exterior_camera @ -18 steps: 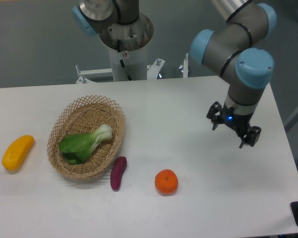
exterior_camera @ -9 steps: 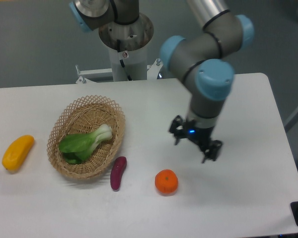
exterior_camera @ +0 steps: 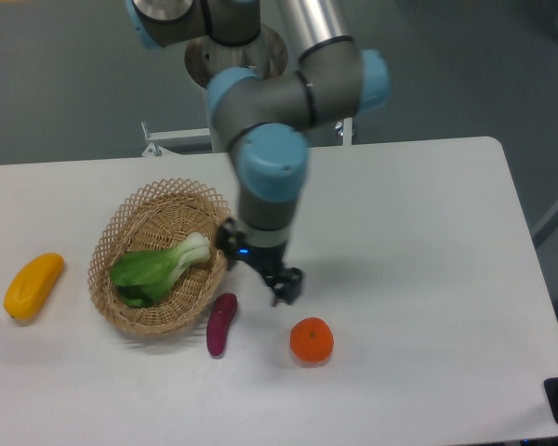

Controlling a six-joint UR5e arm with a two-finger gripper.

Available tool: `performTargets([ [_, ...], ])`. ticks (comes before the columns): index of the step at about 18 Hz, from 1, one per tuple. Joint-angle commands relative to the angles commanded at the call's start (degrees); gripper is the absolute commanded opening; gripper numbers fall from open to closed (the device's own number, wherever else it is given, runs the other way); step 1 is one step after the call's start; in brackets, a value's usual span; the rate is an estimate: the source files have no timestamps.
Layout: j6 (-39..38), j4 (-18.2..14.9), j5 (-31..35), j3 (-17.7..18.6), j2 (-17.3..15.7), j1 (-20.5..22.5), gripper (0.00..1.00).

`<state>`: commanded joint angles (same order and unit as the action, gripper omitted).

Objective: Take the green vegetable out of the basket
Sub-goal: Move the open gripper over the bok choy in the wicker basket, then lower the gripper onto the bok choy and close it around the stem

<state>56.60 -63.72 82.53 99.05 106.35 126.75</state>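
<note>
Next, my gripper grabs the green vegetable by its pale stalk end [exterior_camera: 194,249] and picks it out of the wicker basket.
The green vegetable [exterior_camera: 158,267], a bok choy with dark leaves and a pale stalk, lies inside the oval wicker basket [exterior_camera: 165,191] on the left half of the table. Its stalk end points up and to the right. My gripper [exterior_camera: 259,262] hangs just past the basket's right rim, to the right of the stalk. Its two fingers are spread apart and hold nothing. One finger [exterior_camera: 229,234] is over the rim and the other [exterior_camera: 288,284] is over the table.
A small purple eggplant-like vegetable [exterior_camera: 220,323] lies just below the basket's right side. An orange [exterior_camera: 312,340] sits to its right. A yellow oblong fruit [exterior_camera: 33,285] lies at the far left. The arm's base [exterior_camera: 234,56] stands behind the table.
The arm has swung from the table's right side leftward across the table. The gripper now sits at the basket's right rim. The produce has not moved.
</note>
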Motion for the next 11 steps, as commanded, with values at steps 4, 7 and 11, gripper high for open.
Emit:
performTargets([
  [4,-3.24,0.35,0.35,2.29,-0.36,-3.17,1.00],
  [7,-6.06,0.70,1.14,4.40,-0.18,-4.75,1.00],
  [11,-7.29,1.76,2.20,5.10,1.40,-6.42,1.00],
])
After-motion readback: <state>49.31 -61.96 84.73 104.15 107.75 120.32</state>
